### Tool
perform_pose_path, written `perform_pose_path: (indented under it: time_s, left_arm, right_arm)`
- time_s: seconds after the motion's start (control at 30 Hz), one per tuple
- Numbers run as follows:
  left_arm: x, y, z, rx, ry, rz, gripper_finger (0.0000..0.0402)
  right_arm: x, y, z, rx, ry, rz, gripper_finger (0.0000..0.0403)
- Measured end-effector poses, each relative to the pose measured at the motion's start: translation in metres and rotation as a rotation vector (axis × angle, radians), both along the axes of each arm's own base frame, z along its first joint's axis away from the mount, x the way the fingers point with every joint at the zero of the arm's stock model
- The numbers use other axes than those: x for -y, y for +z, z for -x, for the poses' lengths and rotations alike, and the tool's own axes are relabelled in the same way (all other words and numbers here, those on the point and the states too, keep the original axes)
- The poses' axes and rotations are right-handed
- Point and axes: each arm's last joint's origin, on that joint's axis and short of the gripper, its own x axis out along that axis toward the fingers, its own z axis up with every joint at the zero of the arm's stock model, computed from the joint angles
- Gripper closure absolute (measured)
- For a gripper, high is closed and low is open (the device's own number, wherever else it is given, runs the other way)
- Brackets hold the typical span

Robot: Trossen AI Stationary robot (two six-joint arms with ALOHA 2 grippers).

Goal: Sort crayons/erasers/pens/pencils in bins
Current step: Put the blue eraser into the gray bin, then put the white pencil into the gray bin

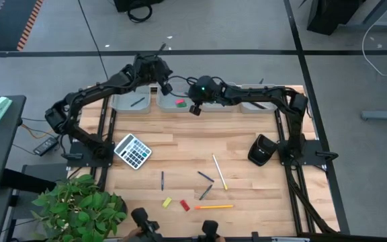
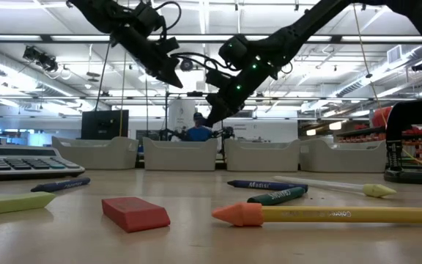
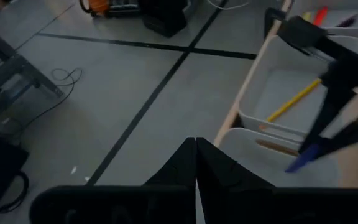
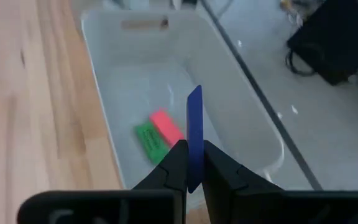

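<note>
The eraser would stay in if I let go, so it is time to open my right gripper now: the right wrist view shows the blue eraser (image 4: 194,124) pointing over the bottom of the second bin, inside the bin's sides.
Four light-grey bins (image 1: 193,102) stand in a row along the table's far edge. My right gripper (image 4: 194,149) hovers over the second bin from the left (image 4: 229,106) and is shut on a blue eraser (image 4: 194,124). A green and a pink eraser (image 4: 157,134) lie on that bin's floor. My left gripper (image 1: 164,86) is shut and empty, high over the bins' far side. A yellow pencil (image 3: 294,99) lies in the third bin. Pencils (image 1: 219,171), crayons and erasers (image 1: 185,205) lie loose on the near part of the table. My right gripper pinches the blue eraser between its two fingers (image 4: 178,158). The blue eraser's long part (image 4: 194,102) sticks out past the fingertips, along the fingers. The fingers slant down toward the left. The blue eraser is lifted clear, above the bin holding the green and pink erasers.
A grey calculator (image 1: 132,150) lies at the table's left. A black holder (image 1: 262,149) stands at the right. The leftmost bin holds a dark pen (image 1: 138,102). An orange pencil (image 1: 213,206) and a yellow eraser (image 1: 167,202) lie near the front edge.
</note>
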Motion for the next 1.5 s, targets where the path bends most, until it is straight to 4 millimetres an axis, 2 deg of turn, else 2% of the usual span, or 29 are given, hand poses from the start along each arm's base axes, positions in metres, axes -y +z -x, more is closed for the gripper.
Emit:
perform_pose_path:
  time_s: [0.17,0.27,0.47,0.63,0.77,0.87,1.07,1.3,1.5]
  left_arm:
    - [-0.011,0.003,0.008,0.045,-0.008,-0.008,0.0393]
    - [-0.014,0.006,0.010,0.080,-0.056,-0.017,0.0381]
    - [-0.015,0.014,0.008,0.144,-0.113,-0.068,0.0365]
    - [-0.017,0.013,0.010,0.115,-0.120,-0.090,0.0378]
    - [-0.023,0.013,0.016,0.114,-0.096,-0.092,0.0387]
    - [-0.027,0.013,0.020,0.112,-0.080,-0.092,0.0388]
    - [-0.032,0.013,0.026,0.111,-0.059,-0.094,0.0381]
    - [-0.032,0.013,0.026,0.121,-0.098,-0.087,0.0367]
    - [-0.031,0.012,0.025,0.126,-0.102,-0.073,0.0371]
  right_arm:
    - [0.004,0.000,0.000,0.019,0.027,-0.015,0.0365]
    - [0.003,-0.001,0.001,0.011,0.027,-0.020,0.0361]
    - [0.007,0.002,0.001,0.043,0.019,-0.010,0.0317]
    - [0.016,0.001,0.006,0.039,-0.007,-0.012,0.0284]
    - [0.016,-0.001,0.010,0.006,-0.035,-0.058,0.0275]
    - [0.003,0.001,0.011,-0.030,-0.013,-0.110,0.0275]
    - [-0.038,0.005,0.013,-0.156,0.028,-0.214,0.0274]
    - [-0.089,-0.002,0.022,-0.351,-0.040,-0.409,0.0274]
    - [-0.132,0.006,0.037,-0.454,-0.178,-0.551,0.0274]
